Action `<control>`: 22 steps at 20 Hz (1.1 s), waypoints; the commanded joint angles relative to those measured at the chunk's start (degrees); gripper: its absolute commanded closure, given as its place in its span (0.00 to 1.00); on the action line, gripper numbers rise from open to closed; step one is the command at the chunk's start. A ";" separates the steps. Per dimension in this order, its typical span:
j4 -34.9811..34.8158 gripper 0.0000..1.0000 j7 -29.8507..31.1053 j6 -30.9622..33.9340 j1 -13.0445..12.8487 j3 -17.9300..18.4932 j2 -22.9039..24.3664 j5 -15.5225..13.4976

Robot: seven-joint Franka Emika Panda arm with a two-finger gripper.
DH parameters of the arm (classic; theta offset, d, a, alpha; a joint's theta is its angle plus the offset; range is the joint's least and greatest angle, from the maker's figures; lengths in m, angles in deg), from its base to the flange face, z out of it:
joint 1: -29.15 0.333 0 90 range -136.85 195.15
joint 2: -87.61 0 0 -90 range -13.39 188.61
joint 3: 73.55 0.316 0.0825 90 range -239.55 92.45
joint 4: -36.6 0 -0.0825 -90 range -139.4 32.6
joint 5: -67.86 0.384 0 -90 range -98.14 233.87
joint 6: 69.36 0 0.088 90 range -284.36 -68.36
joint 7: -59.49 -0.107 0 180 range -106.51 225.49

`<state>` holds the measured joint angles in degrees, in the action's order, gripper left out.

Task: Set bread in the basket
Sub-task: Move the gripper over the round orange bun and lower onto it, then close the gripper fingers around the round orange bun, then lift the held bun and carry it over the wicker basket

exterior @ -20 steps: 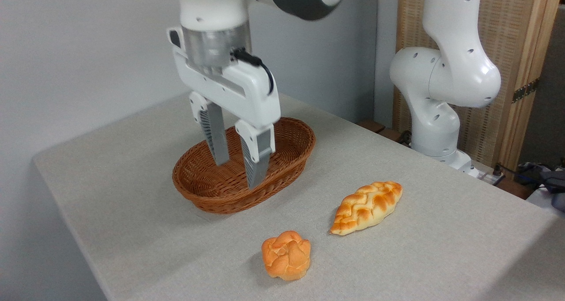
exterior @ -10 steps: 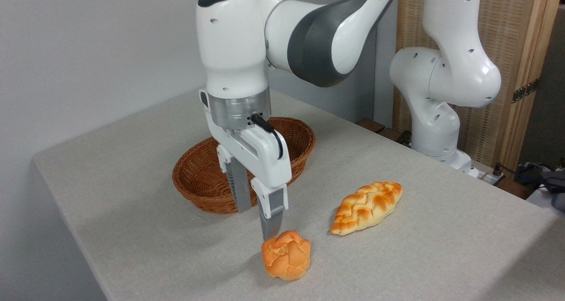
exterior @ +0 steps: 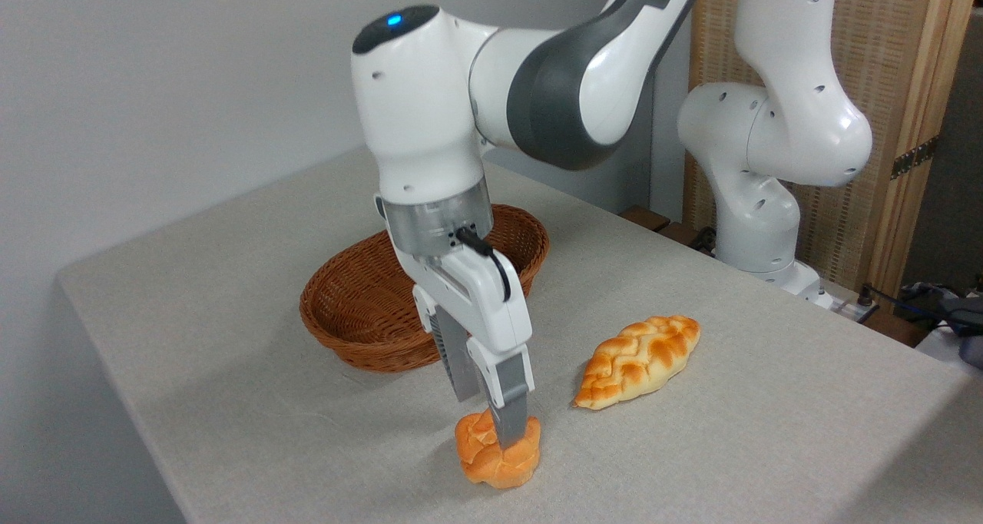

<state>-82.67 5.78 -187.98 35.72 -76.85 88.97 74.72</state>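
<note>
The bread needs to go into the basket (exterior: 361, 332), so my gripper will next grab the bread across its lumpy body (exterior: 481, 450).
The bread (exterior: 480, 462), a small round orange-golden bun with a lumpy top, lies on the table near the front edge. My gripper (exterior: 488, 422) has come down right over it and is open. One finger (exterior: 510, 401) crosses the bun's top on the near side. The other finger (exterior: 459, 366) stands just behind the bun. The bun rests on the table and looks unsqueezed. The basket (exterior: 361, 332), an oval brown wicker one with low sides, stands empty behind and to the left of the gripper.
A longer braided loaf (exterior: 637, 360) lies to the right of the bun. The arm's white base (exterior: 768, 163) rises at the table's back right. The table's left edge (exterior: 115, 370) and front edge are near.
The gripper has come from above the basket forward and down to the bun, and its fingers now straddle the bun. The bun, the loaf and the basket have not moved.
</note>
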 commanded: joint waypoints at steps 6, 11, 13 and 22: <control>-1.76 0.00 -0.96 -4.60 -0.06 0.31 -2.33 3.25; -1.67 0.41 -0.96 -4.69 -0.06 0.31 -3.21 3.25; -1.67 0.46 -0.96 -4.69 -0.06 0.31 -3.21 3.25; -1.67 0.50 -0.78 -4.52 -0.06 0.31 -3.30 3.07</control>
<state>-83.67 5.77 -191.52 35.74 -76.85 85.66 77.32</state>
